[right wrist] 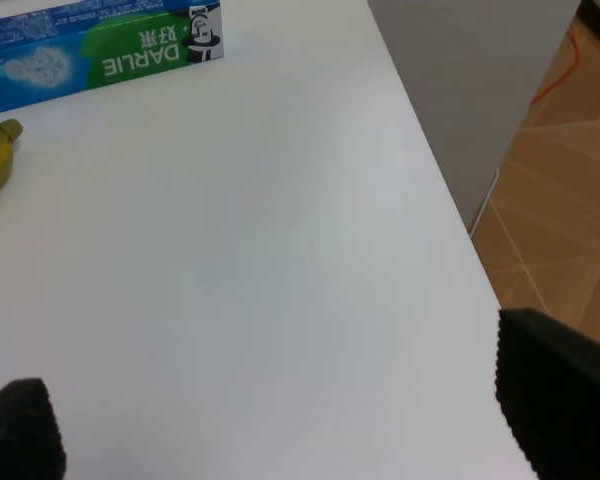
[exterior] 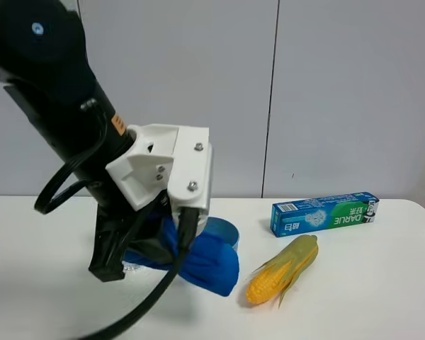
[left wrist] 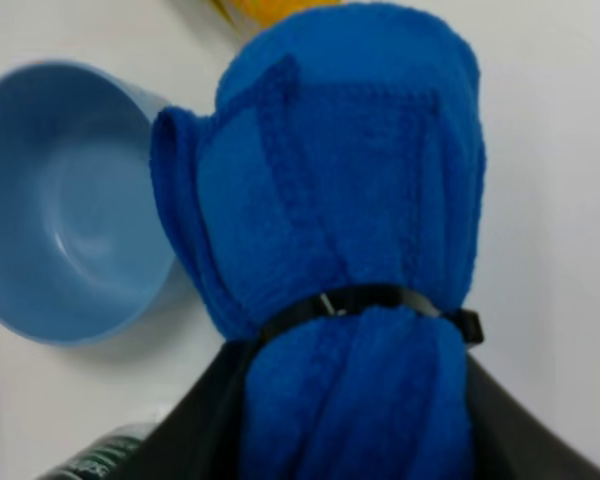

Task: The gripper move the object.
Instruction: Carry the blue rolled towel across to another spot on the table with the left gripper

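Observation:
The blue towel has its lower edge [exterior: 214, 289] tilted above a soft shadow on the tabletop, so my left gripper should lower the towel onto the table before letting go.
A rolled blue towel [exterior: 211, 266], tied with a black strap, lies low over the white table, left of centre. My left gripper [exterior: 153, 248] is shut on its near end. In the left wrist view the towel [left wrist: 350, 200] fills the middle, with the black fingers [left wrist: 205, 420] on both sides. I cannot tell whether the towel touches the table. My right gripper [right wrist: 290, 420] is open and empty over the bare right part of the table. It is out of the exterior high view.
A light blue bowl [exterior: 224, 229] [left wrist: 60, 220] stands right behind the towel. An ear of corn [exterior: 283, 269] lies to the right, with a Darlie toothpaste box [exterior: 324, 214] [right wrist: 90, 45] behind it. A clear bottle with a green label stands by the left gripper. The table edge [right wrist: 450, 200] drops to the floor.

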Controlling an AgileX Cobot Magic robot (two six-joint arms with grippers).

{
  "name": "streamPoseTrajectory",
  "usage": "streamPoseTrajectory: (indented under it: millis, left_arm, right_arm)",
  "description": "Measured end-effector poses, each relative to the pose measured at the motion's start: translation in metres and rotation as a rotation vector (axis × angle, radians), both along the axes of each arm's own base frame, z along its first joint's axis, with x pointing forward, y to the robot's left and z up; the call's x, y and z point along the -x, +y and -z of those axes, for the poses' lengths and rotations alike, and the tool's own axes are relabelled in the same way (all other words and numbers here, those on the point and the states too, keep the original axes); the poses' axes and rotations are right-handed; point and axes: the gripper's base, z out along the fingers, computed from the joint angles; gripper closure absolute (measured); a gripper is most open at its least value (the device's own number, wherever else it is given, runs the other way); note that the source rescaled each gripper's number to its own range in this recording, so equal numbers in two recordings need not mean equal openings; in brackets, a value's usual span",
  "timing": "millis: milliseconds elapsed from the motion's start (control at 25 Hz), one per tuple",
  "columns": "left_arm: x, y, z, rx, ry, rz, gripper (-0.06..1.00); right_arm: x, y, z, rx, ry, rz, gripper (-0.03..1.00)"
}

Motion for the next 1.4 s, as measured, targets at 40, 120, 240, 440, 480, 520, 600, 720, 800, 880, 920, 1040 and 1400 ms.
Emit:
streamPoseTrajectory:
  millis: [40, 120, 240, 440, 480, 520, 600, 720, 800, 880, 920, 1040, 1400]
  left_arm:
    - [0.001, 0.004, 0.005, -0.013, -0.003, 0.011, 0.94]
    - [0.002, 0.01, 0.013, -0.036, 0.003, 0.019, 0.94]
    - [0.003, 0.016, 0.02, -0.061, 0.004, 0.022, 0.94]
    - [-0.003, 0.022, 0.02, -0.061, -0.023, 0.007, 0.94]
    - [-0.005, 0.024, 0.02, -0.06, -0.023, 0.0, 0.94]
    - [-0.006, 0.026, 0.02, -0.06, -0.022, -0.006, 0.94]
    - [-0.008, 0.028, 0.02, -0.063, -0.025, -0.014, 0.94]
    - [-0.013, 0.035, 0.02, -0.07, -0.032, -0.024, 0.94]
    - [-0.016, 0.038, 0.021, -0.081, -0.038, -0.018, 0.94]
    - [-0.016, 0.038, 0.021, -0.089, -0.045, 0.0, 0.94]
    - [-0.016, 0.039, 0.021, -0.093, -0.049, 0.012, 0.94]
    - [-0.016, 0.038, 0.024, -0.113, -0.057, 0.063, 0.94]
    - [-0.02, 0.033, 0.048, -0.145, -0.012, 0.111, 0.94]
  right_arm:
    - [0.0, 0.0, 0.0, 0.0, 0.0, 0.0, -0.03]
    - [0.0, 0.0, 0.0, 0.0, 0.0, 0.0, -0.03]
    - [0.0, 0.0, 0.0, 0.0, 0.0, 0.0, -0.03]
    - [0.0, 0.0, 0.0, 0.0, 0.0, 0.0, -0.03]
    - [0.0, 0.0, 0.0, 0.0, 0.0, 0.0, -0.03]
    - [0.0, 0.0, 0.0, 0.0, 0.0, 0.0, -0.03]
    - [0.0, 0.0, 0.0, 0.0, 0.0, 0.0, -0.03]
    - [0.0, 0.0, 0.0, 0.0, 0.0, 0.0, -0.03]
    - [0.0, 0.0, 0.0, 0.0, 0.0, 0.0, -0.03]
    - [0.0, 0.0, 0.0, 0.0, 0.0, 0.0, -0.03]
    - [0.0, 0.0, 0.0, 0.0, 0.0, 0.0, -0.03]
    - [0.0, 0.0, 0.0, 0.0, 0.0, 0.0, -0.03]
    - [0.0, 0.0, 0.0, 0.0, 0.0, 0.0, -0.03]
